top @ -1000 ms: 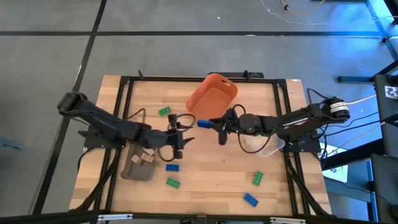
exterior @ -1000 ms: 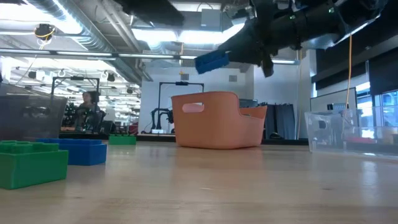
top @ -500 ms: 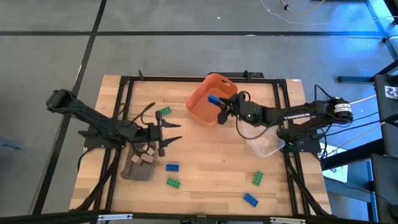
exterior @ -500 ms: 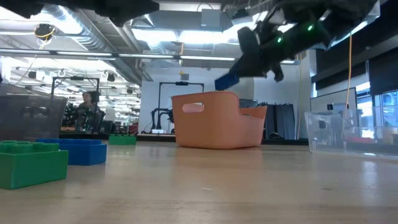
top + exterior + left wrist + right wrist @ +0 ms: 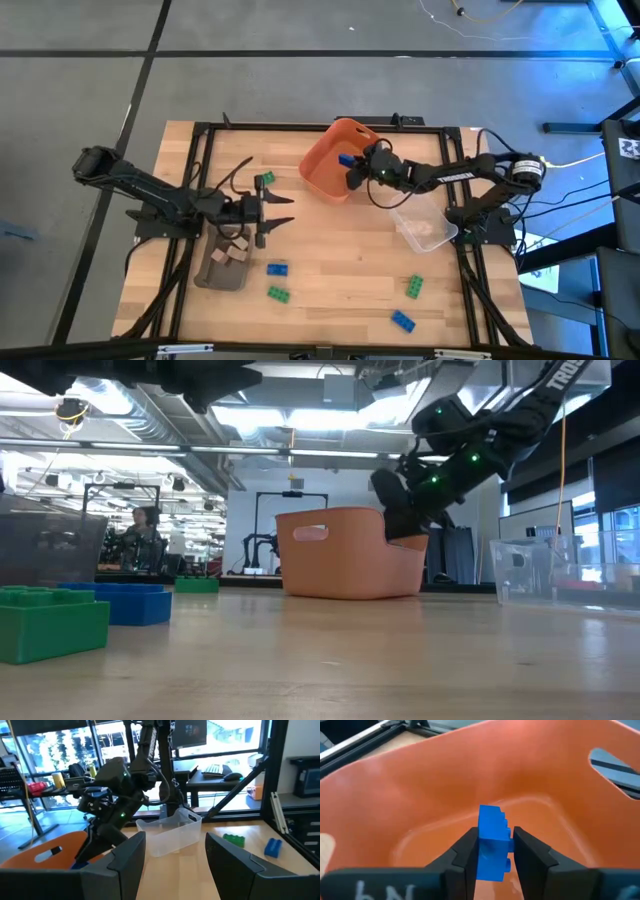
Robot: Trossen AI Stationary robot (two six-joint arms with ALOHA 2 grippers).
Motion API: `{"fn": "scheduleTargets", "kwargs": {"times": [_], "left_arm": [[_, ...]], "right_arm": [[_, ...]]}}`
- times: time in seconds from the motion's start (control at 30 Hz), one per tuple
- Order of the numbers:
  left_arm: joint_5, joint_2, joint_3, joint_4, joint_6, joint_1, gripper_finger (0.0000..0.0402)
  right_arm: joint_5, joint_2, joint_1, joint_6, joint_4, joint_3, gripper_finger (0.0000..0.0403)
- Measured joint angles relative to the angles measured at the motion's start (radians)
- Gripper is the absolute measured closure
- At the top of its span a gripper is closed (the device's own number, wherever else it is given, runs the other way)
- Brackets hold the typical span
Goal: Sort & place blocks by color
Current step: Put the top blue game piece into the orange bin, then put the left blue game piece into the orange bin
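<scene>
The blue block (image 5: 492,842) sits inside the orange bin's rim (image 5: 445,740) in the right wrist view and would stay in the bin, so it is time for my right gripper to open.
My right gripper (image 5: 492,857) is shut on a blue block (image 5: 492,837) and reaches down inside the orange bin (image 5: 335,160); in the low view it dips behind the bin's rim (image 5: 350,520). My left gripper (image 5: 280,210) hovers open above the table beside the grey-brown tray (image 5: 222,268), which holds tan blocks (image 5: 235,250). Loose blocks lie flat on the table: green (image 5: 265,180), blue (image 5: 277,268), green (image 5: 278,293), green (image 5: 414,287), blue (image 5: 402,320). My right gripper pinches the blue block (image 5: 493,845) between its two fingers (image 5: 465,855), one on the block's studded top and the other on its flat underside. One end sticks out past the fingertips. The block is lifted clear, above the orange bin's floor (image 5: 520,815).
A clear plastic bin (image 5: 425,230) sits on the table's right side, below my right arm. The black frame rails (image 5: 200,140) run along the table's edges. Bare wood lies in the middle (image 5: 340,270). A person (image 5: 145,535) is in the room far behind.
My right gripper has carried the blue block from the table's middle toward the far edge, over the orange bin, and then lowered it inside. My left gripper has drawn back a little toward the table's left edge.
</scene>
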State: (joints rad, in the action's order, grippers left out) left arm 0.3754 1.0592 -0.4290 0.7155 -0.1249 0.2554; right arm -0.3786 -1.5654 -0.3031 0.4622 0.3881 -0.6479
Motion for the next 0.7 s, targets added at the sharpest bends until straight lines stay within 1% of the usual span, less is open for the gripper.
{"fn": "scheduleTargets", "kwargs": {"times": [0.27, 0.4, 0.53, 0.7], "left_arm": [[0.030, 0.000, 0.001, -0.028, -0.017, 0.000, 0.0205], [0.031, 0.000, 0.001, -0.028, -0.014, 0.000, 0.0205], [0.031, 0.000, 0.001, -0.027, -0.013, 0.000, 0.0205], [0.031, 0.000, 0.001, -0.028, -0.013, 0.000, 0.0205]], "right_arm": [[0.000, 0.005, -0.009, -0.078, 0.004, 0.000, 0.0292], [0.041, 0.009, -0.011, -0.133, -0.001, -0.003, 0.0285], [0.058, 0.051, -0.010, -0.186, 0.000, -0.011, 0.0253], [0.059, 0.136, -0.010, -0.232, -0.036, -0.011, 0.0191]]}}
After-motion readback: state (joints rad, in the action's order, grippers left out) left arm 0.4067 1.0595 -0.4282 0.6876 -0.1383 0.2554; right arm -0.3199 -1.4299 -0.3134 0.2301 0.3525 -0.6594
